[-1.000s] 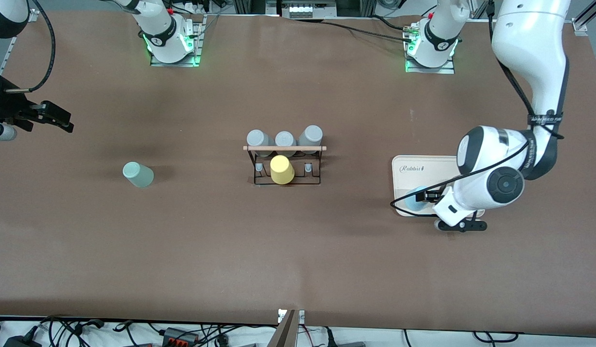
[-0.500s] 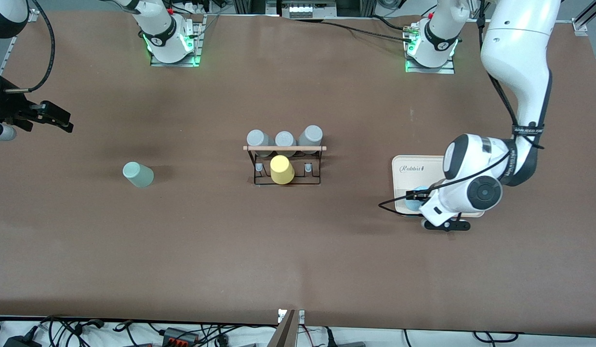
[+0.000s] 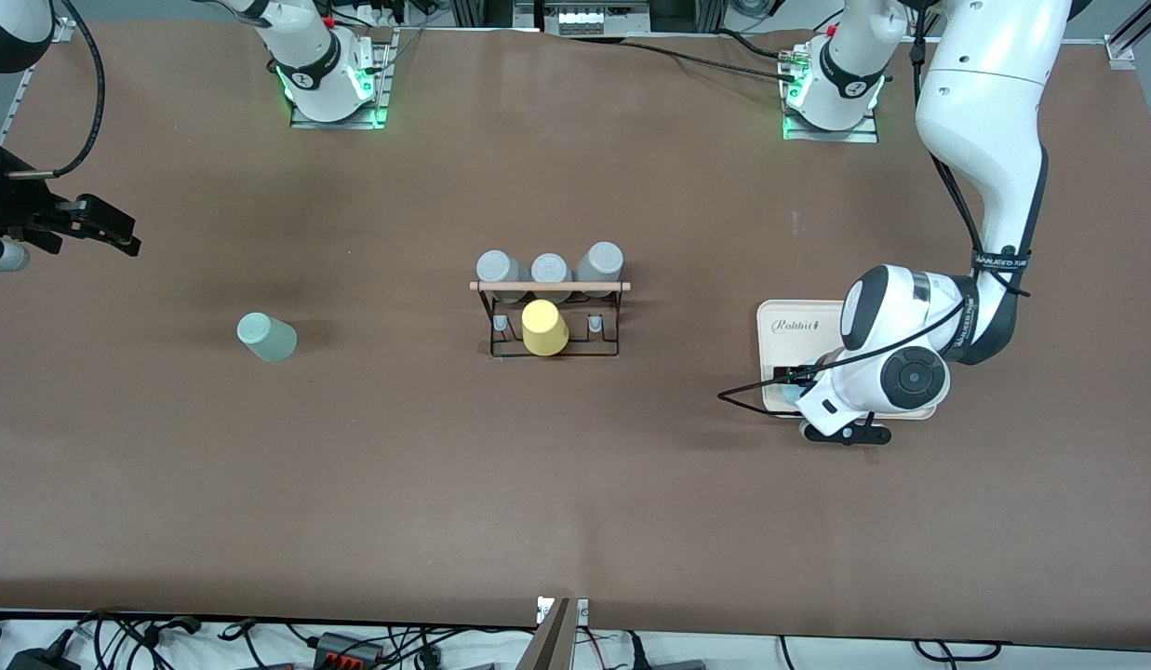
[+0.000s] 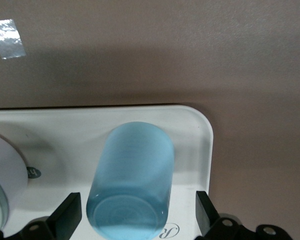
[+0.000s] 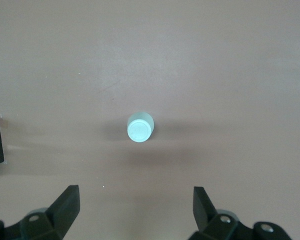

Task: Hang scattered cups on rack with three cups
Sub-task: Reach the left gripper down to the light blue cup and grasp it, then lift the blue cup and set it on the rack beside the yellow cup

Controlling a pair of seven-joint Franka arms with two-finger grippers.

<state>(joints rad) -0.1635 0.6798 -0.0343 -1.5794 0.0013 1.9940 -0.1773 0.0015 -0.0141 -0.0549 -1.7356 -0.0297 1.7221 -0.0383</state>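
Note:
The fingers are on either side of the light blue cup and closing would catch it, so it is now time for my left gripper to close.
The light blue cup (image 4: 132, 175) stands on a white tray (image 4: 50, 125) toward the left arm's end of the table. In the front view only a sliver of the light blue cup (image 3: 785, 393) shows under the left hand. My left gripper (image 4: 136, 212) is open, its fingers (image 4: 67, 215) on either side of the cup and apart from it. It also shows in the front view (image 3: 796, 381). The mint green cup (image 3: 266, 337) stands on the table toward the right arm's end and shows in the right wrist view (image 5: 140, 128). My right gripper (image 3: 119, 233) is open and empty and waits above the table (image 5: 135, 210). The rack (image 3: 549, 286) stands mid-table.
Three grey cups (image 3: 551, 270) sit on the rack's pegs farther from the front camera, and a yellow cup (image 3: 544, 328) on a nearer peg. A white round object (image 4: 5, 175) sits on the tray (image 3: 798, 321) beside the blue cup. A strip of tape (image 4: 9, 37) lies on the table.
My left hand has moved across the tray toward the blue cup and now covers most of it in the front view. The right arm has not moved.

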